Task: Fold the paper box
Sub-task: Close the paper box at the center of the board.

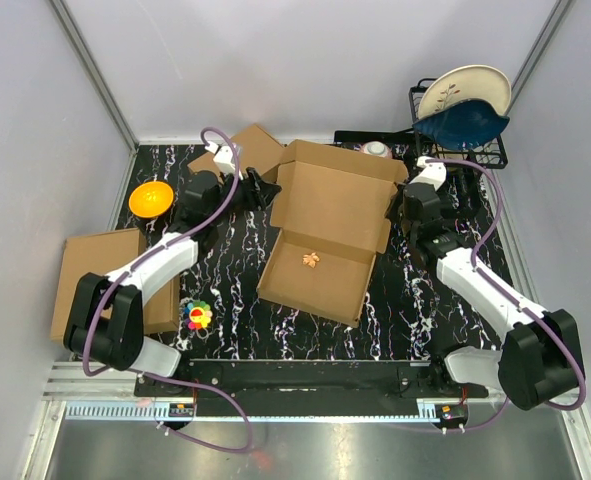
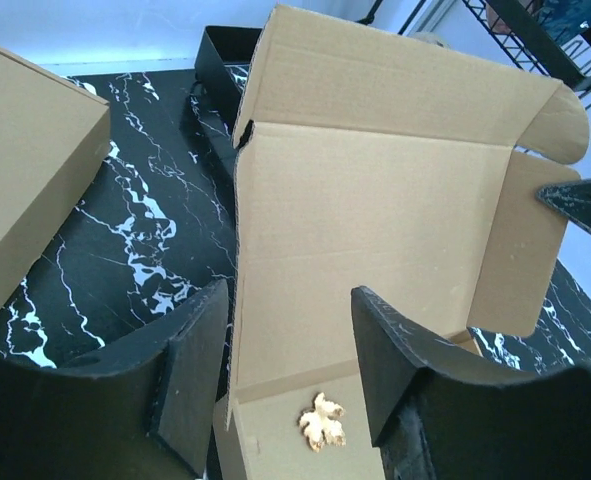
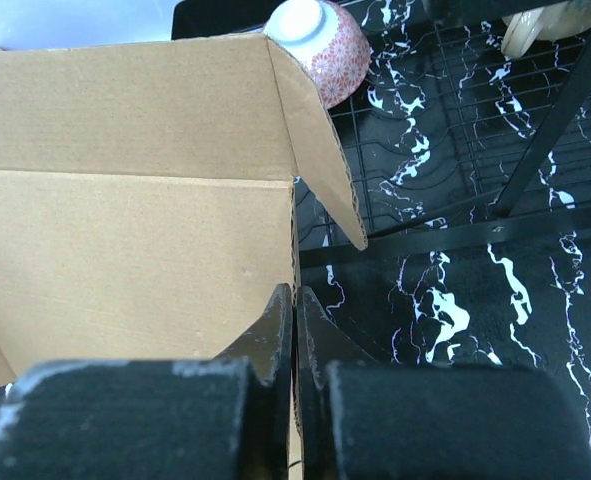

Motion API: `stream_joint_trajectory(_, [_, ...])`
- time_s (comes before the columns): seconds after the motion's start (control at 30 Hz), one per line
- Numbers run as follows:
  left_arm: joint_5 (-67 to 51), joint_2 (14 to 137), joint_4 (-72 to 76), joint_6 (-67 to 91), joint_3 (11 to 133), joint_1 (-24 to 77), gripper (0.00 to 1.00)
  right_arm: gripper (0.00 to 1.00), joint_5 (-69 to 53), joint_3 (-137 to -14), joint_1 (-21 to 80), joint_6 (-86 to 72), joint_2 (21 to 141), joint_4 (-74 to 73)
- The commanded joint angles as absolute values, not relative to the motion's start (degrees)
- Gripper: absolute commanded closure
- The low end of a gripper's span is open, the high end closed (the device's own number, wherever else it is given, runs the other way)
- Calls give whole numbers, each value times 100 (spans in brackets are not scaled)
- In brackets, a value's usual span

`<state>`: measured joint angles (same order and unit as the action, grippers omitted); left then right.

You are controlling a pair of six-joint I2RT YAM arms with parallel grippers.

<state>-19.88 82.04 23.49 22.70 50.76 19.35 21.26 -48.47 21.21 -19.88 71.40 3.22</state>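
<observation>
The left gripper grabs the paper box's raised lid by its side edge (image 1: 278, 193) (image 2: 238, 287) next, opposite my right gripper, so both sides fold over the box together.
The paper box (image 1: 325, 230) lies open mid-table, its lid panel (image 2: 375, 230) raised at the back with side flaps. A small pale leaf-shaped piece (image 2: 321, 421) rests on the box floor. My left gripper (image 2: 290, 345) is open at the lid's left edge; that edge stands between the fingers (image 2: 190, 370) and touches neither. In the top view this left gripper (image 1: 271, 190) sits at the lid's left side. My right gripper (image 3: 294, 300) is shut on the lid's right edge, the cardboard pinched between its fingertips. From above, the right gripper (image 1: 397, 208) is at the lid's right flap.
A smaller brown box (image 1: 250, 150) stands behind the left arm, with an orange bowl (image 1: 150, 197) to its left. A flat cardboard slab (image 1: 100, 275) lies at the left and a colourful toy (image 1: 197, 315) near the front. At the back right, a black dish rack (image 1: 475, 150) holds plates, and a patterned bowl (image 3: 315, 40) sits upside down.
</observation>
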Motion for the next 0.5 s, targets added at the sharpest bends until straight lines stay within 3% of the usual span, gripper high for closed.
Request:
stream_joint_trajectory(0.0, [-1749, 8393, 2487, 2039, 5458, 1916, 44, 100, 1943, -4808, 2101, -1925, 6996, 545])
stream_joint_trajectory(0.47, [-2092, 9571, 2707, 1890, 6240, 1802, 50, 100, 1670, -4825, 2101, -1846, 7022, 650])
